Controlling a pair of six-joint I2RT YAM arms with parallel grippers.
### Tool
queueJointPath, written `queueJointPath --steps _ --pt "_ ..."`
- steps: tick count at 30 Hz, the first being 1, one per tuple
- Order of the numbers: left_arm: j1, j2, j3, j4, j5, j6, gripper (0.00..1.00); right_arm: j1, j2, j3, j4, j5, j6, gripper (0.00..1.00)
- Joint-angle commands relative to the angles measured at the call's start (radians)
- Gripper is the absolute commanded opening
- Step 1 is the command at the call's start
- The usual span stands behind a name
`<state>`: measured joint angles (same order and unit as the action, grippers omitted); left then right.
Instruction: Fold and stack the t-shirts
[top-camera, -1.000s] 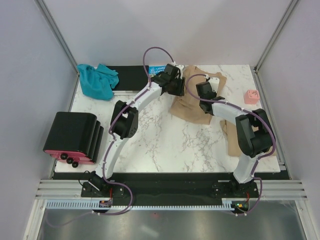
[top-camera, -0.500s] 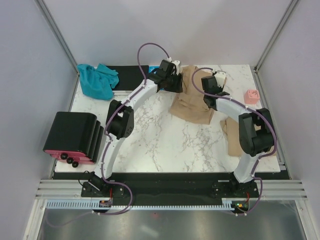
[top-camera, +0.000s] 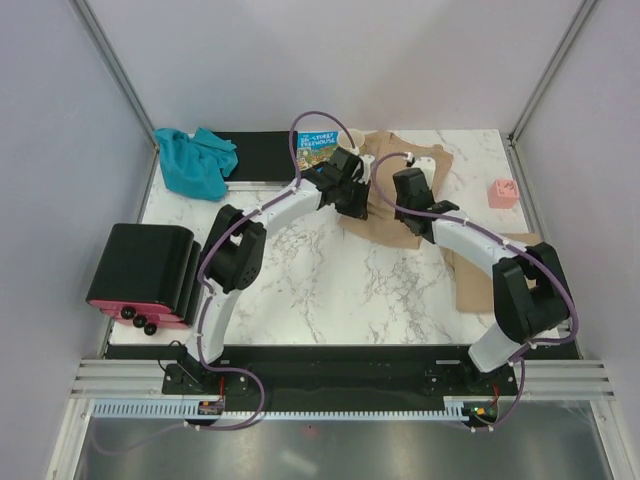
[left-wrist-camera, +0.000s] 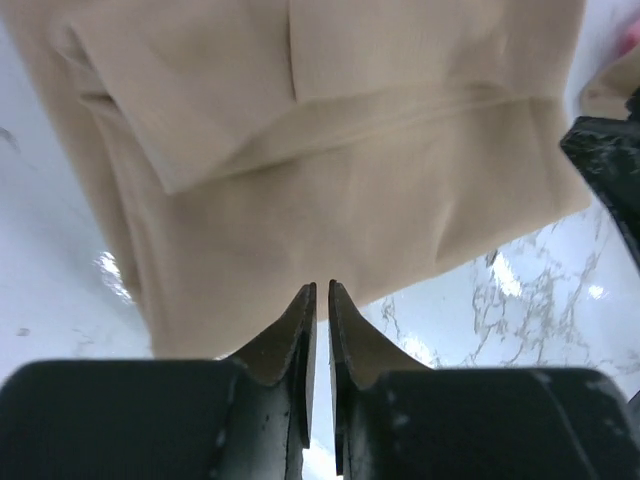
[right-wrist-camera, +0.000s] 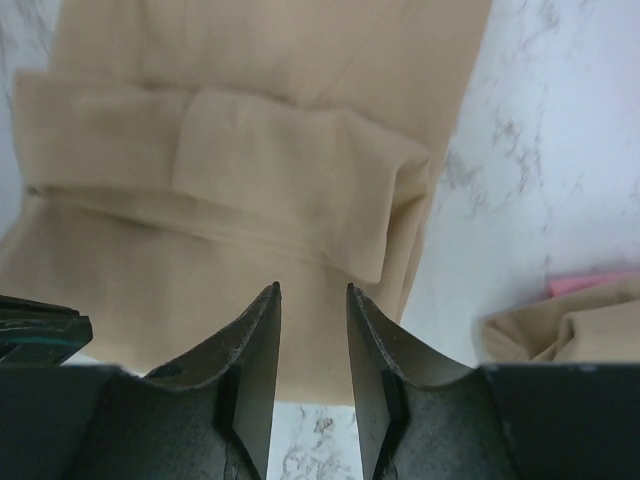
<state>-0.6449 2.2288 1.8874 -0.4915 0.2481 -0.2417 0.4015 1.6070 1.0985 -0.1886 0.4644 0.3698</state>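
The t-shirt needs to come closer for folding. My right gripper should next grab the tan-beige t-shirt's near corner (top-camera: 416, 243) (right-wrist-camera: 340, 378), beside the turned-in sleeve flap, and pull it closer.
A tan-beige t-shirt (top-camera: 392, 228) lies partly folded on the marble table at the back centre, with its sleeve flaps turned in. It fills the left wrist view (left-wrist-camera: 330, 170) and the right wrist view (right-wrist-camera: 250, 170). My left gripper (top-camera: 352, 195) hovers over its left near part, jaws shut and empty (left-wrist-camera: 322, 287). My right gripper (top-camera: 410, 190) hovers over its right part, jaws a little apart and empty (right-wrist-camera: 312, 288). A second tan t-shirt (top-camera: 478, 272) lies folded at the right edge. A teal-blue garment (top-camera: 195, 162) lies bunched at the back left.
A colourful picture book (top-camera: 318, 148) and a flat black board (top-camera: 260, 155) lie at the back. A small pink object (top-camera: 503, 193) sits at the far right. A black and pink case (top-camera: 150, 272) stands on the table at its left edge.
Both grippers have drawn back from the far part of the shirt toward its near edge. The picture book, hidden by the left arm before, now shows.
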Motion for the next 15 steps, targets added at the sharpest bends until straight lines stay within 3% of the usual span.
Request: queueJointPath --steps 1,9,15 --pt "-0.010 0.012 -0.057 0.073 0.016 0.012 0.19 0.016 0.059 -0.048 -0.028 -0.027 0.017 0.40" --pt "-0.010 0.052 -0.074 0.093 -0.078 0.004 0.22 0.016 0.189 -0.022 -0.014 -0.041 0.012 0.40" --pt "-0.010 0.071 -0.099 0.056 -0.133 -0.014 0.16 0.017 0.297 0.041 -0.100 -0.053 0.020 0.39"
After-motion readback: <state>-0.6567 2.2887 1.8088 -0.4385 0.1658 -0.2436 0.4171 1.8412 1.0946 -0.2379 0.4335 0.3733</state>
